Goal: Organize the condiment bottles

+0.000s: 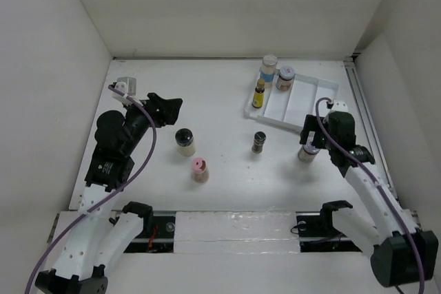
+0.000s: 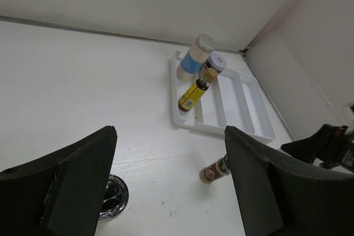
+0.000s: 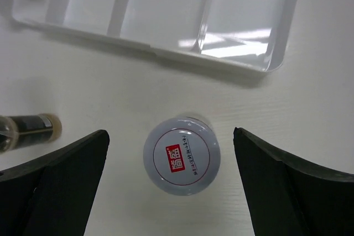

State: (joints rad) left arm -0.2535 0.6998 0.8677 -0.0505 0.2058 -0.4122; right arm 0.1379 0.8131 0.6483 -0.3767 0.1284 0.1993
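Note:
The jar's silver lid looks small, so my right gripper should lower before closing.
A white-lidded blue-label jar [image 1: 268,67], a red/silver-lidded jar [image 1: 285,77] and a slim yellow bottle [image 1: 259,94] stand in the white tray [image 1: 306,105]. On the table stand a black-lidded jar [image 1: 185,141], a pink-lidded jar [image 1: 200,170] and a dark grinder bottle [image 1: 259,142]. My right gripper [image 1: 311,140] is open, directly above a silver-lidded jar [image 3: 182,154], its fingers [image 3: 66,175] on either side and apart from it. My left gripper [image 1: 165,108] is open and empty, above and behind the black-lidded jar [image 2: 113,196].
The tray [image 2: 243,103] has four long compartments, and the bottles stand at its left end. White walls enclose the table on the left, back and right. The right arm [image 2: 326,145] shows at the edge of the left wrist view.

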